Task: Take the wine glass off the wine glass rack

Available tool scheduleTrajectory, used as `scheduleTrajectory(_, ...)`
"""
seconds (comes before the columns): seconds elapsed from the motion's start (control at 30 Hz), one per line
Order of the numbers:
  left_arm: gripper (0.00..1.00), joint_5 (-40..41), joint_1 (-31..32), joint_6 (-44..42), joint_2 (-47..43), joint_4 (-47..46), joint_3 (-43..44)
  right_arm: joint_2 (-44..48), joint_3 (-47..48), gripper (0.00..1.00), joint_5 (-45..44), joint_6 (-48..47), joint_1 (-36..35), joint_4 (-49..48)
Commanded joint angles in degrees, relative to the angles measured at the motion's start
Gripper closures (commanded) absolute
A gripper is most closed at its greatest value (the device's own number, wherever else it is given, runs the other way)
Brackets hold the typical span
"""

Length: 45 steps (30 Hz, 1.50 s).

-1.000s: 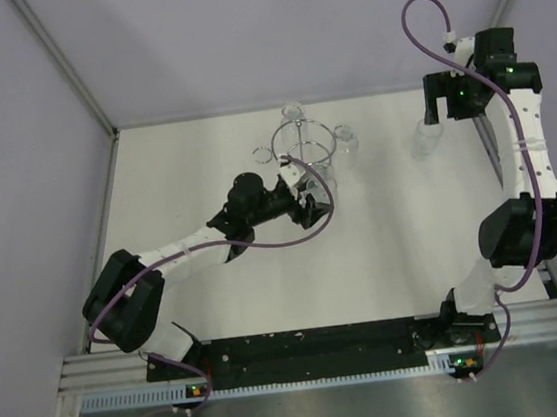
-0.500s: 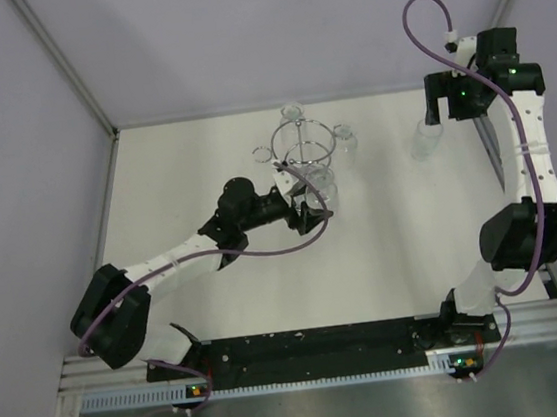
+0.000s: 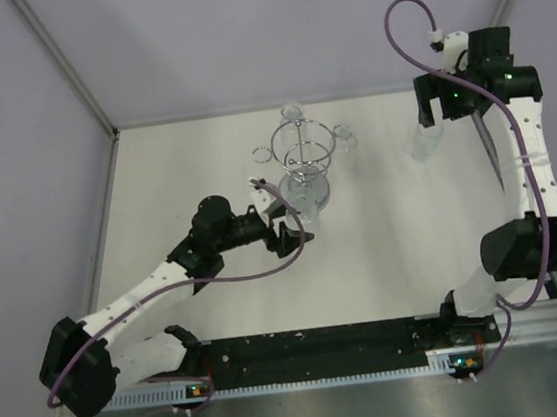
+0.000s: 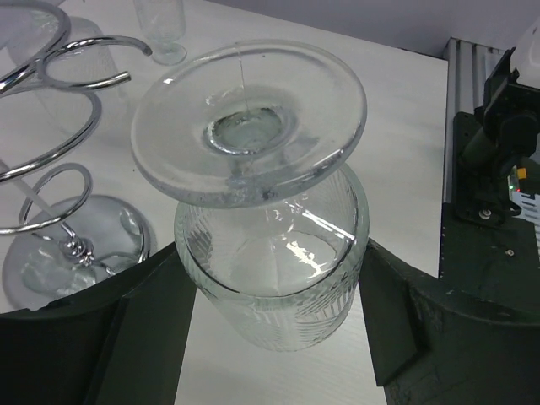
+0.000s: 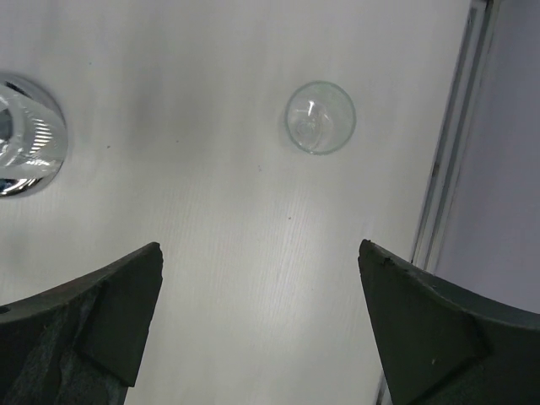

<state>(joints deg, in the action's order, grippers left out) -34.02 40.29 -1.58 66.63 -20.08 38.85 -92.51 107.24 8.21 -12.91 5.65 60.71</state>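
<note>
I need to grab the ribbed wine glass next with my right gripper, by the side at its rim. Its foot then stays free to stand on the tabletop.
My left gripper is shut on a clear ribbed wine glass. It holds the bowl between both fingers, upside down with the round foot on top. The chrome wine glass rack stands just left of it in the left wrist view, with its mirrored base below. The glass is clear of the rack's rings. In the top view my left gripper sits just near-left of the rack. My right gripper is open and empty, high at the far right.
Other clear glasses hang on the rack's arms. One glass stands alone on the table under my right gripper, near the right rail. The rack's base edge shows at the left of the right wrist view.
My left arm has drawn back toward the near left with the wine glass, away from the rack. My right gripper has shifted slightly left.
</note>
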Motion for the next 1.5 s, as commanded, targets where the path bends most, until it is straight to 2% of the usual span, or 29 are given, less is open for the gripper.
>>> scheduleTrajectory(0.0,1.00,1.2,-3.6,6.2,-9.5,5.5,-1.1,8.6,-2.2,0.04,-2.9,-9.0,-10.8,-7.1)
scheduleTrajectory(0.13,1.00,-0.3,-9.9,15.1,-14.0,12.0,-2.1,15.4,-8.0,0.05,-5.4,-14.8,-22.5,-14.7)
scheduleTrajectory(0.2,1.00,-3.3,-15.7,20.7,-15.1,13.8,-3.0,18.5,-10.6,0.06,-5.0,-16.4,-27.4,-18.1)
scheduleTrajectory(0.37,1.00,-13.6,-25.3,33.6,-12.0,16.1,-4.7,25.9,-21.0,0.11,-3.5,-19.7,-41.1,-27.9)
scheduleTrajectory(0.43,1.00,-18.7,-26.9,35.3,-9.2,16.5,-4.1,27.6,-25.4,0.16,-3.9,-21.2,-46.5,-30.8)
scheduleTrajectory(0.53,1.00,-24.6,-29.5,37.5,-5.3,18.7,-2.4,29.0,-32.5,0.22,-6.0,-23.7,-54.1,-36.6)
scheduleTrajectory(0.67,1.00,-29.2,-33.3,47.4,-5.5,11.3,-4.3,27.8,-39.5,0.31,-8.0,-23.7,-61.8,-43.9)
scheduleTrajectory(0.77,1.00,-32.5,-35.8,47.8,-5.1,15.7,-3.1,25.2,-41.7,0.33,-11.5,-20.6,-66.9,-48.7)
scheduleTrajectory(0.87,1.00,-35.9,-38.0,46.8,-3.5,21.6,-1.9,21.9,-43.3,0.35,-13.9,-18.6,-70.9,-52.6)
scheduleTrajectory(0.93,1.00,-37.7,-39.9,49.6,-2.9,21.6,-2.3,19.3,-43.3,0.36,-15.7,-17.5,-73.0,-54.9)
scheduleTrajectory(1.17,1.00,-38.0,-44.1,74.3,-4.9,4.6,-10.3,10.4,-37.8,0.41,-17.8,-12.8,-74.7,-56.1)
scheduleTrajectory(1.3,1.00,-37.3,-44.2,81.6,-6.2,1.4,-12.7,7.2,-35.9,0.48,-22.2,-11.2,-74.9,-59.2)
scheduleTrajectory(1.47,1.00,-38.0,-44.2,85.3,-7.3,2.4,-13.3,2.9,-33.2,0.49,-24.2,-10.6,-75.1,-60.3)
